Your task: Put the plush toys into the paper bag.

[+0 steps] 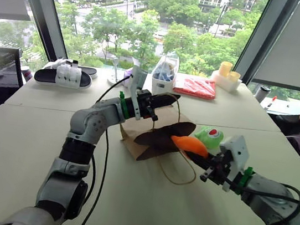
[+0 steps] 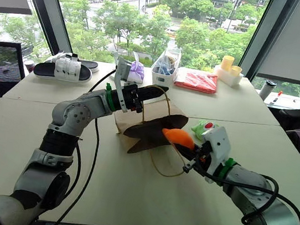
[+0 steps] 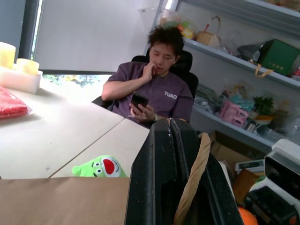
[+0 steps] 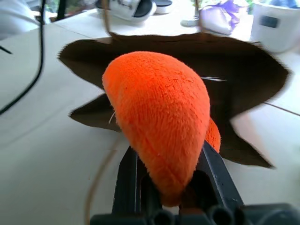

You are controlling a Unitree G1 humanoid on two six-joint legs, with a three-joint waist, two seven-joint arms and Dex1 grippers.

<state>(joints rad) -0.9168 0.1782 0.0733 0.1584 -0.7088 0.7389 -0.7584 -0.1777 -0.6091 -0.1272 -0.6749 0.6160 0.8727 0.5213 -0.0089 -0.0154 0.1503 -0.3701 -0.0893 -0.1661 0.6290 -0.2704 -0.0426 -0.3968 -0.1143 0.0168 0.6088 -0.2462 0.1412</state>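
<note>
I need to keep holding the orange plush toy with my right gripper and move it about 9 cm toward the inside of the bag and about 2 cm down before letting go, since it still hangs short of the paper bag's dark opening.
The brown paper bag lies on the table with its dark mouth facing my right arm. My left gripper is shut on the bag's upper twine handle and holds the top edge up. My right gripper is shut on the orange plush toy, which hangs just in front of the bag's mouth, above the table. The green plush toy, with its red-and-white patch, sits on the table just beyond the right gripper, beside the bag.
At the back of the table stand black-and-white sandals, a purple cloth bundle, a clear bag of blue items, a red packet and yellow cups. A person sits at the table's right end.
</note>
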